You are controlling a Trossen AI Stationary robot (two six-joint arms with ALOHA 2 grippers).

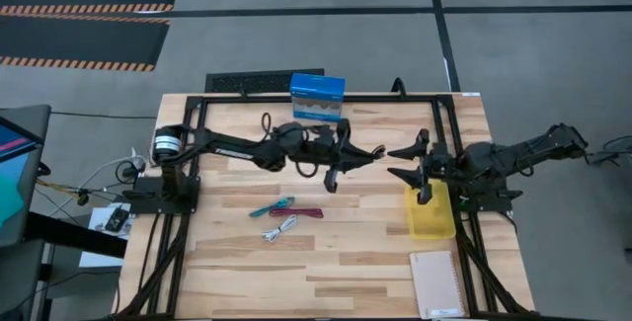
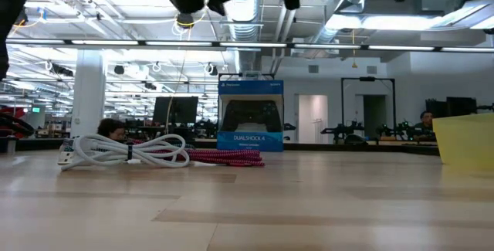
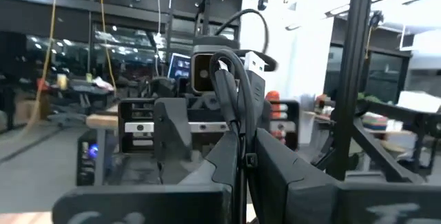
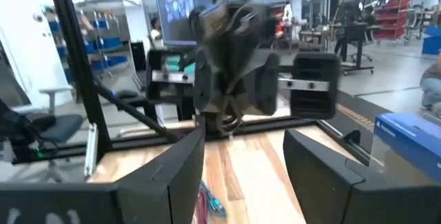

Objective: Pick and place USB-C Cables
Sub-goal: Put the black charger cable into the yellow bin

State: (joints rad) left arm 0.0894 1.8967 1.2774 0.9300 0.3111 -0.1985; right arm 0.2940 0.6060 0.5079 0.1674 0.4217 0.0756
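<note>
My right gripper grabs the black cable's bundled parts below the plugs next, to get the black cable into the yellow bin [image 1: 432, 214].
My left gripper [image 1: 367, 153] reaches out over the middle of the table, shut on the black USB-C cable [image 3: 233, 79]. My right gripper [image 1: 403, 163] faces it from the right, open with nothing between its fingers, above the far-left part of a yellow bin [image 1: 432, 214]. A teal cable [image 1: 272, 206], a maroon cable [image 1: 302, 211] and a white cable [image 1: 281, 227] lie flat on the wood, left of centre. In the low view the white cable [image 2: 123, 152] lies in front of the maroon one [image 2: 228, 157]. My left gripper pinches the black cable's bundled strands [image 3: 241, 156] between its two fingers. The fingers come roughly level from the table's left. The loops and a silver plug [image 3: 256, 63] stick out past the fingertips, and the cable is lifted clear of the table.
A blue controller box [image 1: 317, 97] stands at the table's far edge. A notebook [image 1: 437, 283] lies at the near right corner. Black frame rails [image 1: 449, 133] run along the table's sides. Bare wood lies between the loose cables and the bin.
</note>
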